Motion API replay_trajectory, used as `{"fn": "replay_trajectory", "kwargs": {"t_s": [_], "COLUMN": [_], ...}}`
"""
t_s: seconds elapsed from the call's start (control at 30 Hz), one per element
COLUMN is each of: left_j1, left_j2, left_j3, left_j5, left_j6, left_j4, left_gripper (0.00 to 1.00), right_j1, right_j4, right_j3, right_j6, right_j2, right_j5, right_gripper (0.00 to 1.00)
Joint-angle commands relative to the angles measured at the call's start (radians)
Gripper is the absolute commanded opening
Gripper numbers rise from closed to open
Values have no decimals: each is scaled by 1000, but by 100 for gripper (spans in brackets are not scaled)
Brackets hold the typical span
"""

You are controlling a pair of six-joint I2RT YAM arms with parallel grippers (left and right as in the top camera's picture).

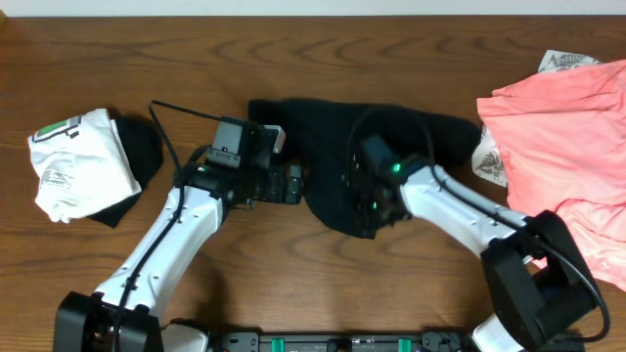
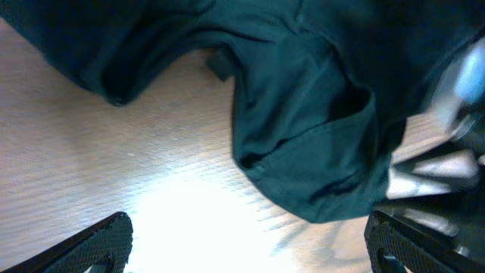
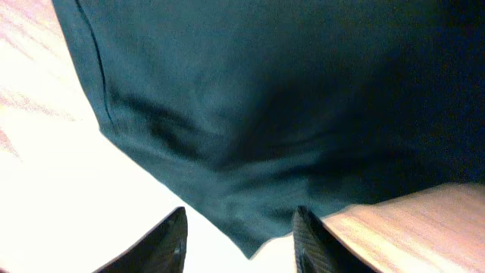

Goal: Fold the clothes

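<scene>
The left gripper grabs the black shirt's near edge at the seam corner next, to spread the shirt flat for folding.
A black shirt (image 1: 337,137) lies crumpled in the middle of the table. It fills the top of the left wrist view (image 2: 303,98) and the right wrist view (image 3: 265,98). My left gripper (image 1: 293,184) is open at the shirt's left edge, its fingers (image 2: 246,243) wide apart over bare wood. My right gripper (image 1: 370,210) is open over the shirt's lower part, and a corner of the cloth hangs between its fingers (image 3: 239,235). A white garment with green print (image 1: 78,161) lies folded at the left on another black garment (image 1: 145,156). Salmon-pink garments (image 1: 567,127) are piled at the right.
A white printed cloth (image 1: 489,161) peeks from under the pink pile, and more of it shows at the top right (image 1: 567,61). A black cable (image 1: 166,132) loops from the left arm near the folded pile. The wooden table (image 1: 293,284) shows along the front.
</scene>
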Motion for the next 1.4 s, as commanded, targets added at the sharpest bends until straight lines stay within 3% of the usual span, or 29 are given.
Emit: {"fn": "replay_trajectory", "kwargs": {"t_s": [0.0, 0.3, 0.9, 1.27, 1.37], "left_j1": [-30, -77, -104, -198, -208], "left_j2": [-14, 8, 333, 371, 371], "left_j3": [10, -39, -42, -42, -42], "left_j5": [13, 13, 14, 16, 13], "left_j6": [-101, -460, -505, -517, -524], "left_j4": [-1, -1, 64, 156, 167], "left_gripper": [98, 98, 99, 82, 71], "right_j1": [-43, -108, -126, -126, -126], "right_j4": [-60, -123, -186, -183, -190], "right_j3": [143, 243, 243, 243, 243], "right_j6": [-34, -34, -34, -34, -34], "right_j2": [-47, -73, -73, -74, -74], "right_j5": [96, 117, 118, 118, 118], "right_gripper": [46, 46, 44, 43, 43]}}
